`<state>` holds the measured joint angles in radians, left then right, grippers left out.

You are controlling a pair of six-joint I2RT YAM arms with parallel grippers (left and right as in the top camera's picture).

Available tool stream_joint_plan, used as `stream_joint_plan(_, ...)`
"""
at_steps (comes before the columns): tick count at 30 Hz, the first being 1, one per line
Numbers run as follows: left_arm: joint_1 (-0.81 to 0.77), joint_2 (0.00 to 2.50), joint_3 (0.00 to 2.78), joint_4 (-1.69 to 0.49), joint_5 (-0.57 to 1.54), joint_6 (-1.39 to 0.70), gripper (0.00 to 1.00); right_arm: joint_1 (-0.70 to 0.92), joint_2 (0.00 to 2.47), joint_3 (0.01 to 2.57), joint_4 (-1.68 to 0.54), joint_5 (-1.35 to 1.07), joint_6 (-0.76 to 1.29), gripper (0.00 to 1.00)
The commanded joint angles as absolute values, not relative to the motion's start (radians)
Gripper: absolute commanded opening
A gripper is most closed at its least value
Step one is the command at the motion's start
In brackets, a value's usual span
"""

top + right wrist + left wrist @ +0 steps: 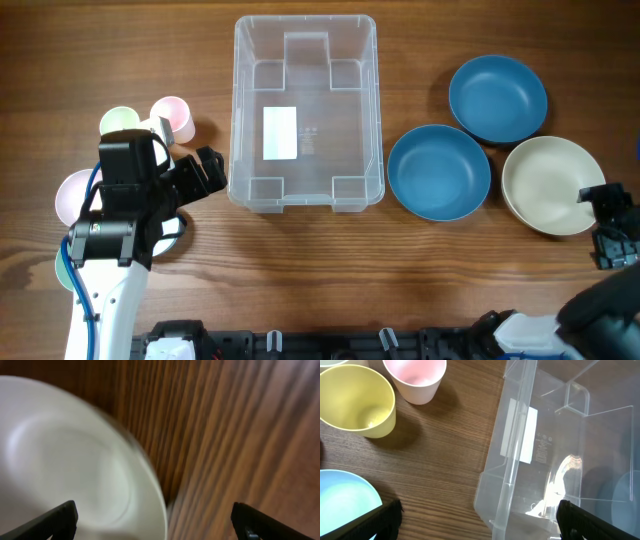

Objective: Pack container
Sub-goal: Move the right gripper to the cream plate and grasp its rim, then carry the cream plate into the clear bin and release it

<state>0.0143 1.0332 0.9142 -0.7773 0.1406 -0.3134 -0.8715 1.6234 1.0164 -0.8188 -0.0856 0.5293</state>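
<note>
The right gripper's fingers have the cream bowl's rim between them but are still above it in the right wrist view, so they need to go lower before they close.
The clear plastic container (pixel 305 110) stands empty at the table's middle, a white label on its bottom; its corner shows in the left wrist view (pixel 540 460). My left gripper (pixel 205 172) is open and empty just left of the container's front left corner (pixel 477 520). My right gripper (pixel 612 215) is open over the right rim of the cream bowl (pixel 550 185), with the rim between its fingers (pixel 155 520). The cream bowl (pixel 65 460) is blurred in the right wrist view.
Two blue bowls (pixel 438 170) (pixel 497 97) lie right of the container. A yellow cup (pixel 120 123) (pixel 357 400) and a pink cup (pixel 172 115) (pixel 417 377) stand left of it. A pink bowl (pixel 72 195) and a light blue bowl (pixel 342 502) lie under the left arm.
</note>
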Motion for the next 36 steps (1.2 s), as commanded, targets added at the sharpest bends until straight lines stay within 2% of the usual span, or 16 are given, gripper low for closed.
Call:
stream_joint_plan(1,0.016,1.027,0.934,-0.772,0.157,-0.323,1.00,-0.875,1.712,1.022,-0.780,-0.115,0.515,1.00)
stream_joint_plan(6,0.016,1.027,0.934,-0.772,0.157,-0.323,1.00,-0.873,1.785,1.021,-0.733,-0.115,0.525,0.95)
stream_joint_plan(9,0.016,1.027,0.934,-0.772,0.157,-0.323,1.00,-0.870,1.793,1.021,-0.723,-0.131,0.524,0.83)
stream_joint_plan(12,0.016,1.027,0.934,-0.772,0.157,-0.323,1.00,-0.870,1.793,1.021,-0.720,-0.136,0.523,0.63)
stream_joint_plan(15,0.016,1.027,0.934,-0.772,0.157,-0.323,1.00,-0.870,1.793,1.021,-0.722,-0.136,0.524,0.28)
stream_joint_plan(16,0.016,1.027,0.934,-0.772,0.157,-0.323,1.00,-0.870,1.793,1.021,-0.722,-0.136,0.524,0.23)
stream_joint_plan(20,0.016,1.027,0.934,-0.772,0.157,-0.323,1.00,-0.870,1.793,1.021,-0.727,-0.136,0.523,0.14)
stream_joint_plan(21,0.016,1.027,0.934,-0.772,0.157,-0.323,1.00,-0.870,1.793,1.021,-0.728,-0.136,0.523,0.07)
stream_joint_plan(23,0.016,1.027,0.934,-0.772,0.157,-0.323,1.00,-0.870,1.793,1.021,-0.730,-0.136,0.523,0.04)
stream_joint_plan(33,0.016,1.027,0.934,-0.772,0.157,-0.323,1.00,-0.870,1.769,1.022,-0.769,-0.146,0.524,0.04)
stream_joint_plan(36,0.016,1.027,0.934,-0.772,0.157,-0.323,1.00,-0.870,1.662,1.027,-0.776,-0.159,0.523,0.04)
